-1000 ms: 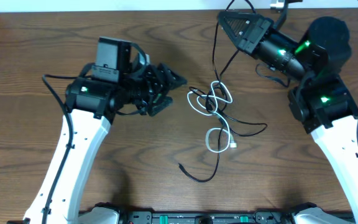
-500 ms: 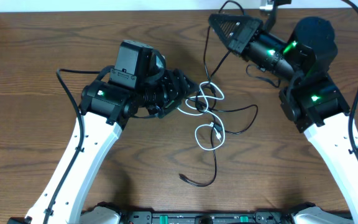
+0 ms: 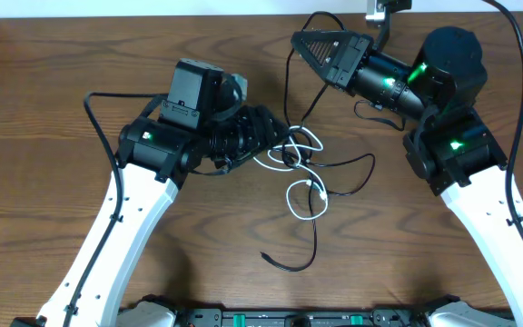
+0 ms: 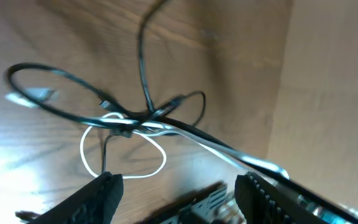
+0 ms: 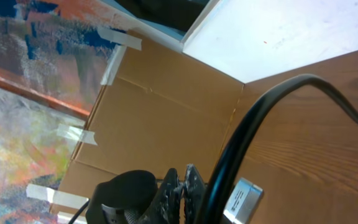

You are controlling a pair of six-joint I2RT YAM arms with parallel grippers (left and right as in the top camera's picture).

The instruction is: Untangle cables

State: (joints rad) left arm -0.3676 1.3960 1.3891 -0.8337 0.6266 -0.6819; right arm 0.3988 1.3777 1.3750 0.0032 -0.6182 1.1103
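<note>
The white cable at the knot's edge (image 3: 267,163) needs to be grabbed alone by my left gripper next. My left gripper should then pull that cable away from the black cable to untangle them.
A white cable (image 3: 291,198) and a black cable (image 3: 363,172) lie knotted together mid-table, the knot (image 3: 296,156) just right of my left gripper (image 3: 277,136). The left gripper is open with its fingers at the knot's left edge. In the left wrist view the knot (image 4: 135,122) sits ahead of the open fingers (image 4: 179,198), with a white loop (image 4: 124,163) below it. My right gripper (image 3: 300,44) is raised at the back and shut on the black cable, which runs down from it (image 3: 290,86) to the knot. In the right wrist view the closed fingers (image 5: 183,185) sit beside that cable (image 5: 253,124).
The black cable's free plug end (image 3: 267,257) lies toward the front of the wooden table (image 3: 44,100). A white USB plug (image 3: 320,189) rests inside the white loop. A cardboard box (image 5: 160,118) stands beyond the table's far left edge.
The right gripper moved left with the black cable, dragging the tangle left. The left gripper moved right, up to the knot, fingers still open.
</note>
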